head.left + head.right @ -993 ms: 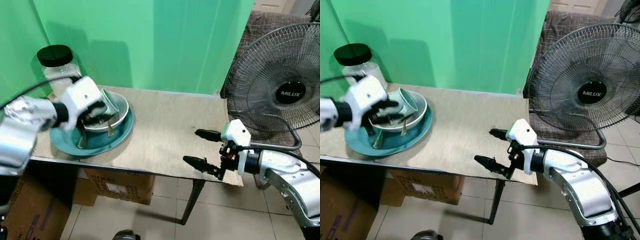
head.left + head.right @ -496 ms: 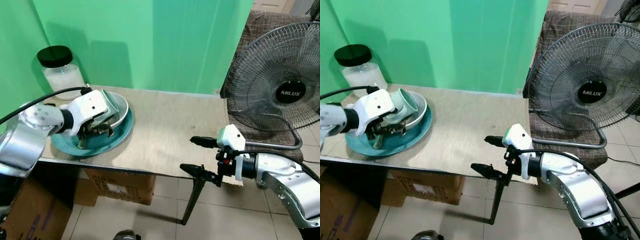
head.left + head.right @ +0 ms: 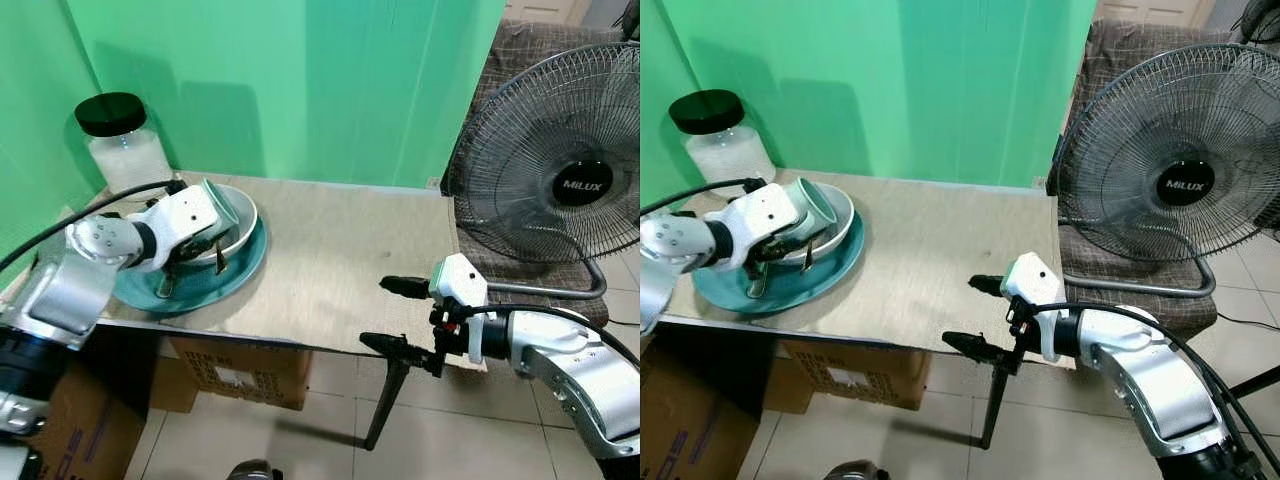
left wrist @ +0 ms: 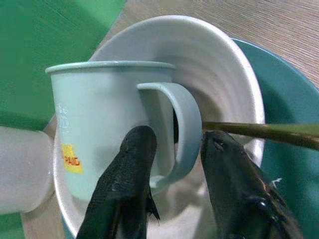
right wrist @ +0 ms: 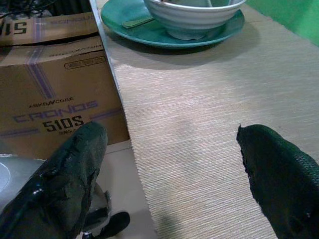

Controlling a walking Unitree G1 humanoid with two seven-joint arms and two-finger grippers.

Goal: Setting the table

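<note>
The mug should be grabbed next by its slim curved handle [image 4: 188,133] with my left gripper, because the mug's round body [image 4: 105,122] is wider than the gap between my open fingers.
A pale green mug [image 4: 94,109] lies tilted in a white bowl [image 3: 240,215] that rests on a teal plate [image 3: 245,272] at the table's left end. Thin utensils [image 4: 259,130] lean in the bowl and on the plate. My left gripper [image 4: 177,137] is open, its two fingers [image 4: 132,164] straddling the mug's handle [image 4: 188,119] with a small gap on one side. My right gripper [image 3: 375,312] hovers open over the table's front right edge, nothing between its fingers.
A glass jar with a black lid [image 3: 120,140] stands behind the plate by the green backdrop. A large standing fan [image 3: 560,170] is just right of the table [image 3: 340,250]. Cardboard boxes [image 3: 240,370] sit on the floor under the table.
My left gripper has come down and settled around the mug's handle at the bowl. The right gripper has drifted slightly left and lower, toward the front edge.
</note>
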